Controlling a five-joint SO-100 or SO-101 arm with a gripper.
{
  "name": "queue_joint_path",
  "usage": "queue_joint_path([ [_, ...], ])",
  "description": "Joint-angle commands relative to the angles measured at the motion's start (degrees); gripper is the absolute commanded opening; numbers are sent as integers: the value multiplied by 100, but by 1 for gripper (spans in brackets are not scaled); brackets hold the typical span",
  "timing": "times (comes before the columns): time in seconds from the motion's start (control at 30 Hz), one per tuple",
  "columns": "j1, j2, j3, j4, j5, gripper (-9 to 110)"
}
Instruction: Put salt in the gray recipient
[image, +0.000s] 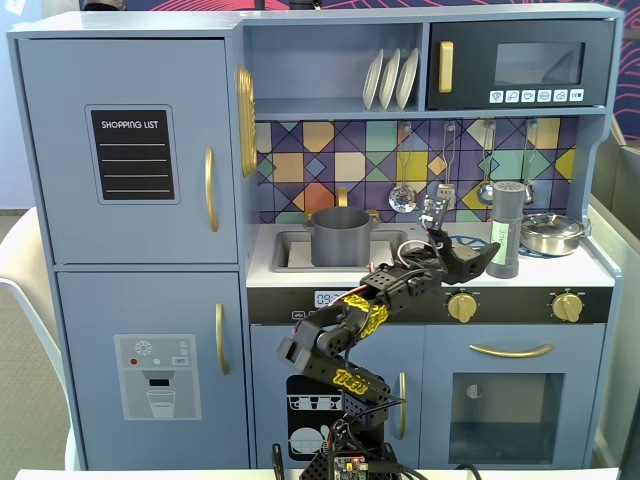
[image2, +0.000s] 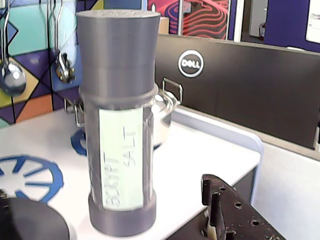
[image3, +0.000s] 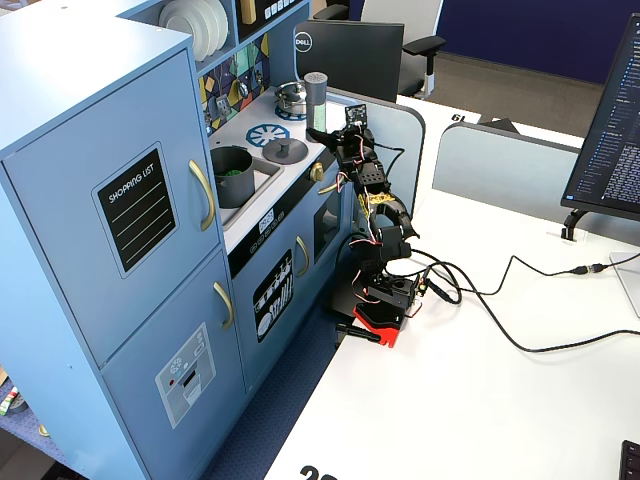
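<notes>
My gripper next needs to grab the shaker by its labeled body (image: 506, 240). I need to put salt from it in the gray pot (image: 341, 238).
The salt (image: 506, 228), a tall dark gray shaker with a pale green label, stands upright on the counter's right part; it fills the middle of the wrist view (image2: 120, 130). The gray recipient (image: 340, 236), a matte gray pot, sits in the sink at the left and also shows in a fixed view (image3: 232, 172). My gripper (image: 478, 246) is open and empty just left of the shaker, close to it and low over the counter. In the wrist view one black finger (image2: 214, 200) shows at the lower right, apart from the shaker.
A shiny steel pan (image: 550, 233) stands right behind the shaker. A flat gray knobbed lid (image3: 283, 150) lies in front of the blue burner between sink and shaker. Utensils (image: 403, 195) hang on the back wall. A Dell monitor (image2: 235, 85) stands beyond the counter's end.
</notes>
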Motion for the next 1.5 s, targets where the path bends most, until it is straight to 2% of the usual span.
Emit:
queue_joint_path([
  [0.0, -44, -501, -554, -571, 53, 60],
  [0.37, -132, -2689, -2180, -1257, -62, 56],
  [0.83, -378, -4808, -4509, -1248, -88, 49],
  [0.9, -404, -5027, -4755, -1257, -185, 42],
  [0.93, -431, -5089, -4834, -1257, -290, 33],
  [1.0, -492, -5115, -4843, -1169, -554, 5],
  [1.03, -510, -5106, -4843, -1151, -492, 0],
  [1.3, -650, -4368, -5098, -1222, 984, 0],
  [1.47, -1072, -3357, -5159, -299, 2558, 0],
])
